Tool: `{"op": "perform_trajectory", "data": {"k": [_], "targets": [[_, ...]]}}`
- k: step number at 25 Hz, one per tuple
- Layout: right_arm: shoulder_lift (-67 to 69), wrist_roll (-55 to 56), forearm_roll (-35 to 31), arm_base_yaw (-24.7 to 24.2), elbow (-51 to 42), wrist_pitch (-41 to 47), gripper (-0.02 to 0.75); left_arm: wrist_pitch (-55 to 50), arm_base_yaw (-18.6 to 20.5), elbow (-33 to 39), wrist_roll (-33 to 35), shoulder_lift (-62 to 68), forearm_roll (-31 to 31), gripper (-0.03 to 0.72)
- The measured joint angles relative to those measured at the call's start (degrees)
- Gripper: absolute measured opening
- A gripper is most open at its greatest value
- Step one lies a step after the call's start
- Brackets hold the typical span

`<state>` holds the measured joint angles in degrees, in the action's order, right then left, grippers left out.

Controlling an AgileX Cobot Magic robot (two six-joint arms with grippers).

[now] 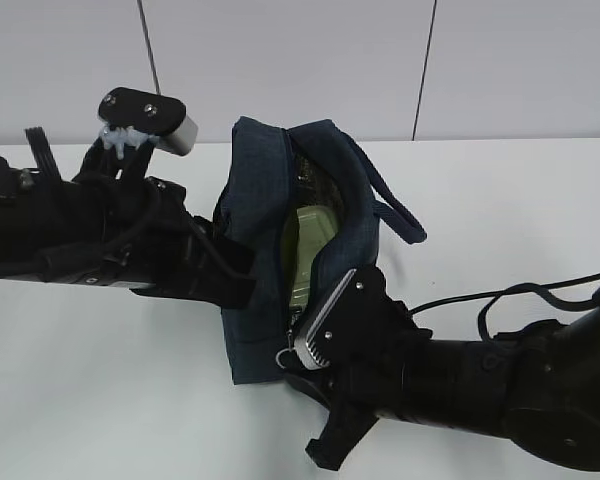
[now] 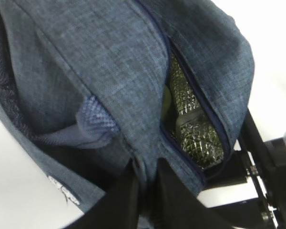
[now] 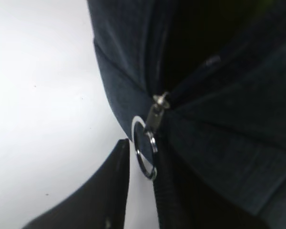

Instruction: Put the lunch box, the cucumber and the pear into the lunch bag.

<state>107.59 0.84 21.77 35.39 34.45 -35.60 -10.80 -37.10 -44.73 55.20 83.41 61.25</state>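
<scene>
My right gripper next grabs the silver ring pull by its round loop, which hangs free, since the slider sits tight against the bag's navy fabric.
The navy lunch bag lies on the white table with its zipper open. The lunch box's pale green lid shows inside the opening, and as a pale green sliver in the left wrist view. I see no cucumber or pear. My left gripper is shut on a fold of the bag's fabric at the opening's left edge. My right gripper is at the near end of the bag. Its jaws stand slightly apart around the silver ring pull, which rests against one finger.
The bag's fabric strap handle drapes to the right. Shiny quilted lining shows inside the opening. A black cable loops over the table beside the right arm. White table lies around the bag.
</scene>
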Motion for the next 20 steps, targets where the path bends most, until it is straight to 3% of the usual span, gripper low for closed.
{"op": "perform_trajectory", "data": {"k": [8, 20], "targets": [[0.0, 5.82, 6.34, 0.0, 0.0, -2.89, 0.001, 0.0, 0.0, 0.0, 0.0, 0.0, 0.0, 0.003], [0.0, 6.81, 6.57, 0.0, 0.0, -1.75, 0.0, 0.18, 0.0, 0.0, 0.0, 0.0, 0.0, 0.003]]}}
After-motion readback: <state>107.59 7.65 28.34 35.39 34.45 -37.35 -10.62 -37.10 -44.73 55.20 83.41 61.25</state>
